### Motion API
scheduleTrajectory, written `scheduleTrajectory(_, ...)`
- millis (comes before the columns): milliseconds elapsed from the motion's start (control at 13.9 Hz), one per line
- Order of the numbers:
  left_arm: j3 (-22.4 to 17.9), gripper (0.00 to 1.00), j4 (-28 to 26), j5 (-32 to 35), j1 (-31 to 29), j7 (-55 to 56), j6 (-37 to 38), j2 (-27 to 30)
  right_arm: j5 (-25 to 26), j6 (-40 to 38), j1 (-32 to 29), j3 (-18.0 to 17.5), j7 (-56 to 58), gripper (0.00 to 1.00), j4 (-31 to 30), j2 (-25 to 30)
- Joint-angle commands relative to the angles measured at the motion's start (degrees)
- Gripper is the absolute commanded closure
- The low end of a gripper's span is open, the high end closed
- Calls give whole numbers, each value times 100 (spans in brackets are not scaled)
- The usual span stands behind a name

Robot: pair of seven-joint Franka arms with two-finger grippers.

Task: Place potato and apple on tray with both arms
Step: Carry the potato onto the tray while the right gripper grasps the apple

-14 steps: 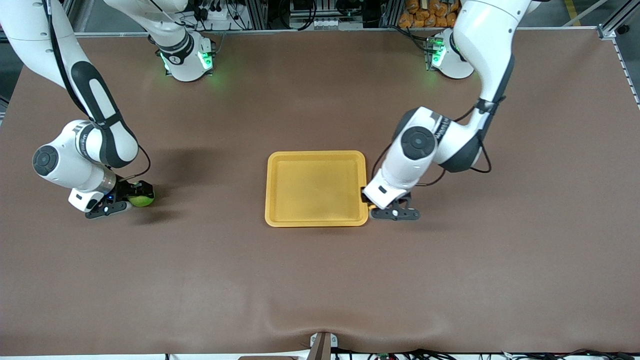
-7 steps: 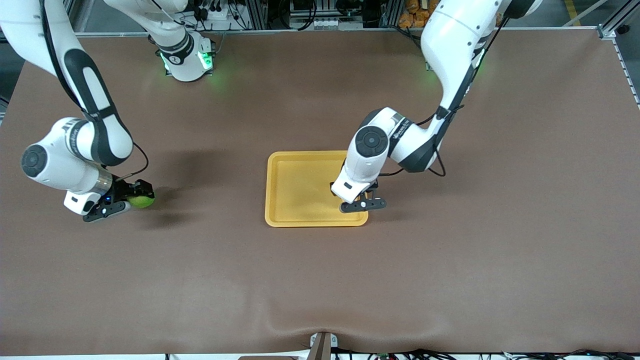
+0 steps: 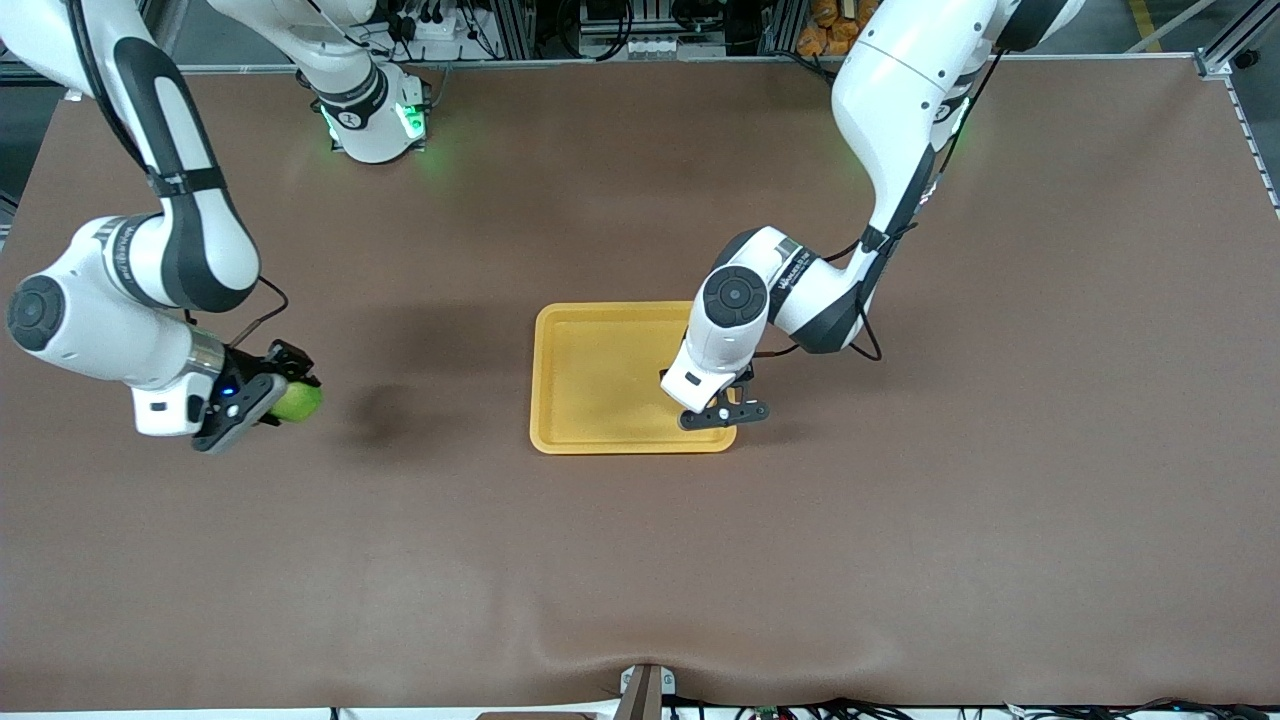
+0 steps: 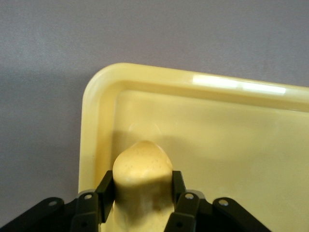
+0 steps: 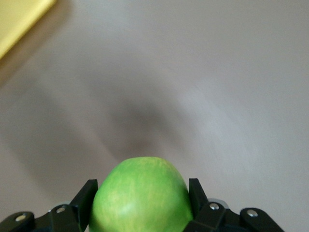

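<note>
The potato (image 4: pixel 142 181) is low over the tray's bottom and inside the tray's rim in the left gripper's wrist view, so the left gripper needs to let go of the potato.
The yellow tray (image 3: pixel 600 375) lies at the table's middle. My left gripper (image 3: pixel 722 405) is shut on the yellow-orange potato (image 4: pixel 142 181) and holds it low over the tray's corner (image 4: pixel 104 96) toward the left arm's end, nearest the front camera. In the front view the gripper hides the potato. My right gripper (image 3: pixel 262 395) is shut on the green apple (image 3: pixel 298 402) and holds it above the bare cloth toward the right arm's end. The apple (image 5: pixel 141 195) fills the gap between its fingers (image 5: pixel 87 198).
Brown cloth (image 3: pixel 640 560) covers the table. A corner of the tray (image 5: pixel 19 19) shows in the right wrist view. A small metal bracket (image 3: pixel 643 690) sits at the table edge nearest the front camera.
My left gripper carried the potato from beside the tray to over its corner. My right gripper lifted the apple off the cloth and tilted.
</note>
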State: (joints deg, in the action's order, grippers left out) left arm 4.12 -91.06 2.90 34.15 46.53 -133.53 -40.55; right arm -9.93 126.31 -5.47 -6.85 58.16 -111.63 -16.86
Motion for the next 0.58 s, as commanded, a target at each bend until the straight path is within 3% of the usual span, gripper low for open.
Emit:
scheduleTrajectory(0,-43,49,98,359,4,67,178,-58,-35,-10,-86,-544,565,100,115,60)
scheduleTrajectory(144,-43,20,106,413,4,93,179,-58,-27,69,-77,-992,574,100,212,69)
scheduleTrajectory(216,-43,0,124,413,-5,93,187,-23,-18,209,-42,-1177,574,100,203,69)
scheduleTrajectory(505,-43,0,299,396,-127,67,607,310,-18,614,274,-1249,574,100,151,25)
